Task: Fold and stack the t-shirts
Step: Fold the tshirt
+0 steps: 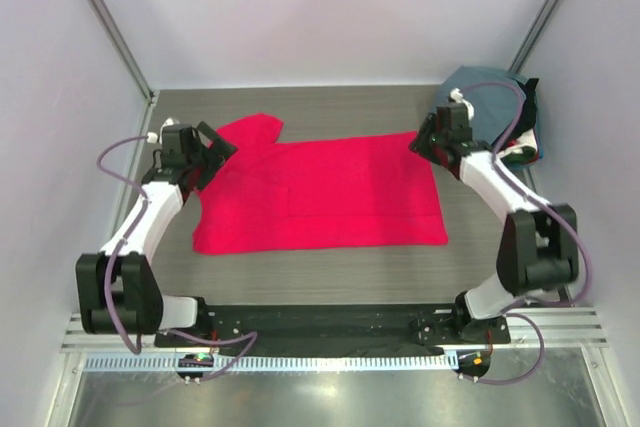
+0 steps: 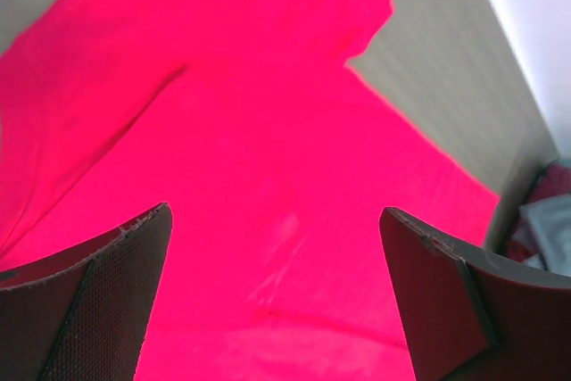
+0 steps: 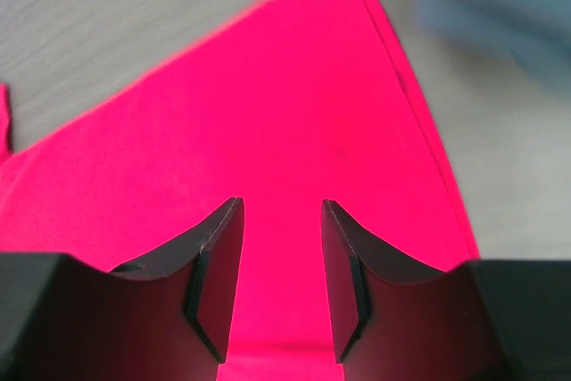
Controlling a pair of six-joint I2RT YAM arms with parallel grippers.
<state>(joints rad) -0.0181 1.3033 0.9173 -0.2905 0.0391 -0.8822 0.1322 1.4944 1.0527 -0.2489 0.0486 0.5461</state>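
Note:
My right gripper is about to grab the red t-shirt's back corner [image 1: 412, 137] beside the pile, so it can fold the t-shirt's back edge toward the front.
A bright red t-shirt [image 1: 330, 192] lies spread flat across the middle of the table, one sleeve pointing to the back left. It fills the left wrist view [image 2: 268, 131] and the right wrist view [image 3: 268, 131]. My left gripper [image 1: 212, 152] hovers over the shirt's left edge near the sleeve, jaws wide open and empty. My right gripper [image 1: 424, 143] hovers over the shirt's back right corner, jaws open with a narrower gap and empty. A pile of other t-shirts [image 1: 495, 107], slate grey-blue on top with dark and white cloth beneath, sits at the back right.
White walls close the table in at the back and both sides. The grey table top [image 1: 330, 107] shows behind the shirt, and a strip [image 1: 320, 277] shows in front of it. The arm bases stand on a black rail [image 1: 330, 327] at the near edge.

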